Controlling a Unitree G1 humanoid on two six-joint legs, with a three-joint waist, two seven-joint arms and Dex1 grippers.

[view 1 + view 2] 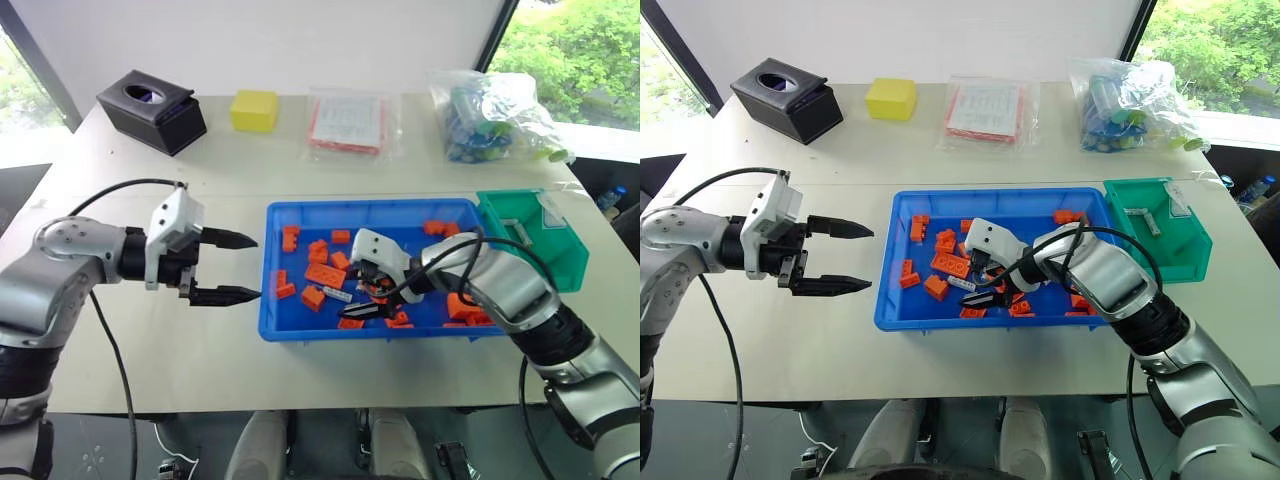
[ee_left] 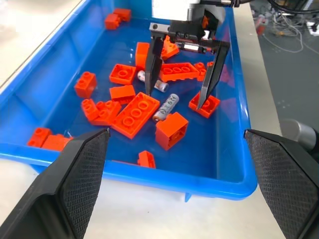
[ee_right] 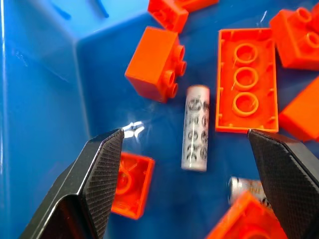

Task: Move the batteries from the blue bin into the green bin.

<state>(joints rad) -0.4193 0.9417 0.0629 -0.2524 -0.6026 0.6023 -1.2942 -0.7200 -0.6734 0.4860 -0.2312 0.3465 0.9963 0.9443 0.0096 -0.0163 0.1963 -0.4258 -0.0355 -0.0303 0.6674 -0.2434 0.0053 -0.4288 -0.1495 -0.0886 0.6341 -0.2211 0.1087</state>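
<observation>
The robot's right fingers reach down on either side of the printed battery (image 1: pixel 337 295) on the bottom of the blue bin, so they would hold it if they closed now.
The blue bin (image 1: pixel 370 206) lies mid-table, strewn with orange bricks (image 1: pixel 325 275). My right gripper (image 2: pixel 177 99) reaches down into it, open, its fingers straddling one battery (image 3: pixel 195 127) that lies flat on the bin floor, touching neither finger. A second battery (image 3: pixel 244 186) lies close by, partly behind a brick. The green bin (image 1: pixel 530 235) stands against the blue bin's right end, with a slim grey cylinder (image 1: pixel 1147 220) inside it. My left gripper (image 1: pixel 250 266) hovers open and empty just outside the blue bin's left wall, pointing at it.
Along the table's far side stand a black tissue box (image 1: pixel 152 110), a yellow block (image 1: pixel 254 110), a clear bag of red-and-white sheets (image 1: pixel 348 122) and a plastic bag of blue items (image 1: pixel 495 115). A black cable (image 1: pixel 110 190) loops from my left arm.
</observation>
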